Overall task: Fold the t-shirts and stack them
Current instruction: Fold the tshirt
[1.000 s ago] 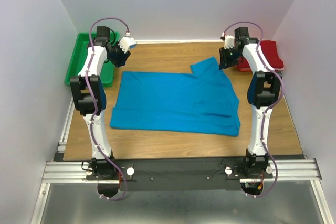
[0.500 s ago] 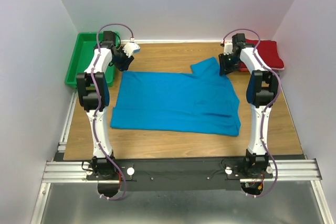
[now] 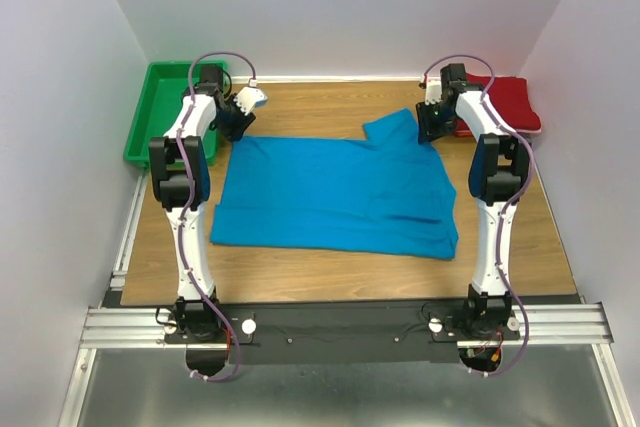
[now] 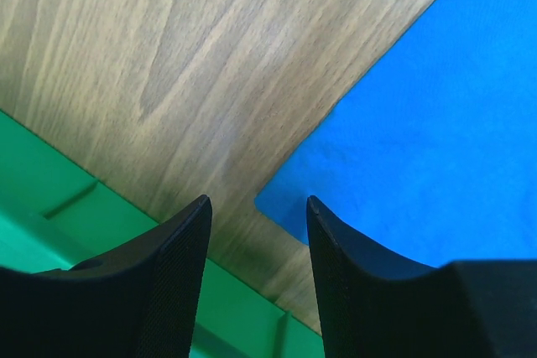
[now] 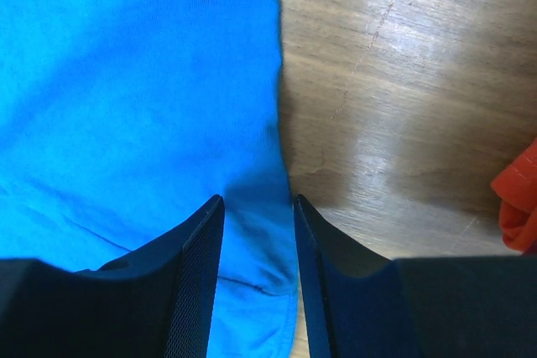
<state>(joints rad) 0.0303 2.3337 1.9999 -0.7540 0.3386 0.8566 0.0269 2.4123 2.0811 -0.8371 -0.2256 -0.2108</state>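
Observation:
The shoulder edge of the t-shirt is between my right gripper's fingers in the right wrist view, down at the cloth, so they should close. Closing now would catch it.
A bright blue t-shirt [image 3: 335, 192] lies spread flat across the middle of the table. A dark red t-shirt [image 3: 515, 102] sits folded at the back right. My left gripper [image 3: 237, 121] hovers open at the blue shirt's far left corner; in the left wrist view that corner of the blue shirt [image 4: 419, 140] lies just ahead of the gap of the left gripper [image 4: 257, 200]. My right gripper [image 3: 432, 127] is open over the far right sleeve. In the right wrist view the blue shirt's [image 5: 126, 81] shoulder edge runs between the fingers of the right gripper [image 5: 258, 199]. A bit of the red shirt [image 5: 520, 199] shows at the right.
A green plastic tray [image 3: 160, 107] stands at the back left, its rim [image 4: 50, 207] close under my left fingers. White walls enclose the table on three sides. Bare wood shows along the far edge and in front of the shirt.
My left gripper has dropped towards the blue shirt's far left corner. My right gripper has dropped slightly onto the sleeve edge. The shirts have not moved.

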